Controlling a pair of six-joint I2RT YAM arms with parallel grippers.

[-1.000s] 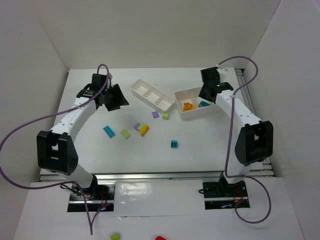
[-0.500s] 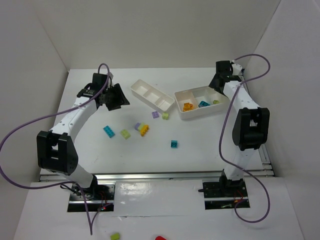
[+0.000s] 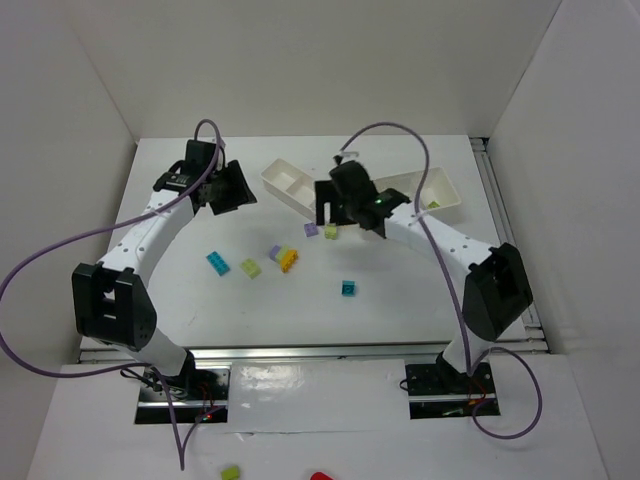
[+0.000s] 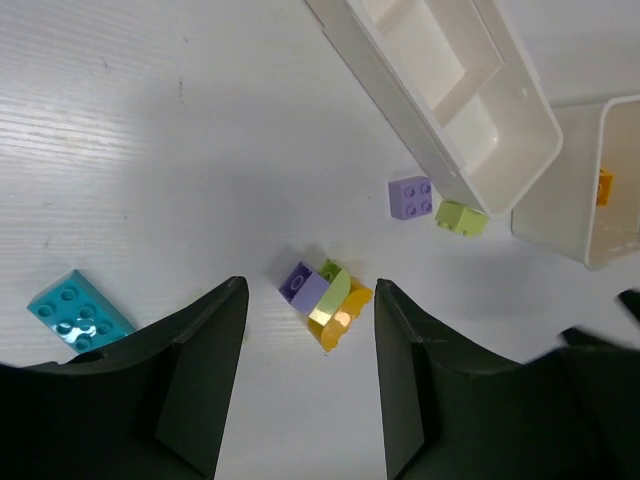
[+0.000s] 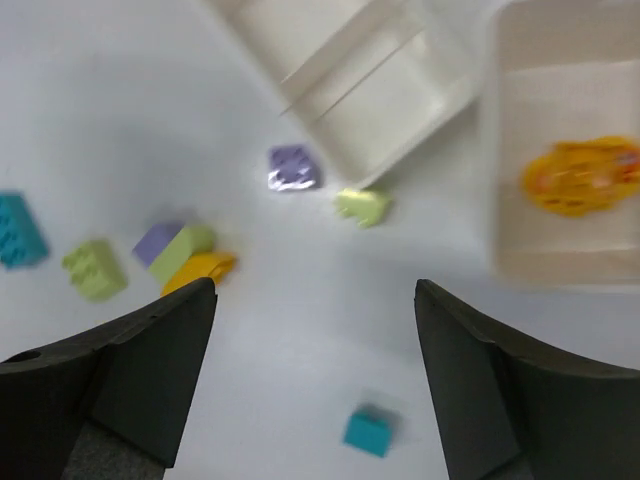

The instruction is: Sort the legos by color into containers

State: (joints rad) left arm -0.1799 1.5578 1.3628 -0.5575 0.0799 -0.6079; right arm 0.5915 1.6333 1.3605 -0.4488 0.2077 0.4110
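I need to reach the lime brick (image 3: 331, 232) (image 5: 363, 206) beside the tray with my right gripper and take it by its sides, so its base stays free to settle in a container.
Loose legos lie mid-table: a cyan brick (image 3: 217, 262), a lime brick (image 3: 250, 268), a joined purple, lime and yellow cluster (image 3: 283, 257), a purple brick (image 3: 311, 229), a lime brick (image 3: 330, 232) and a cyan brick (image 3: 349, 288). The two white containers sit at the back, the left tray (image 3: 285, 183) and the right tray (image 3: 440, 190). My left gripper (image 4: 310, 290) hangs open high over the cluster (image 4: 325, 295). My right gripper (image 5: 315, 290) is open and empty above the table, with the purple and lime bricks by the left tray nearest below it. Orange bricks (image 5: 585, 175) lie in the right tray (image 5: 497, 130).
The right arm (image 3: 420, 225) crosses over the right tray and hides most of its contents. White walls enclose the table on three sides. The left tray (image 4: 450, 110) shows bare compartments. A cyan brick (image 4: 78, 310) lies left of the left fingers.
My right gripper opened over the right tray, a lime brick appeared there, then the arm swung left to above the table's middle. The left arm barely moved.
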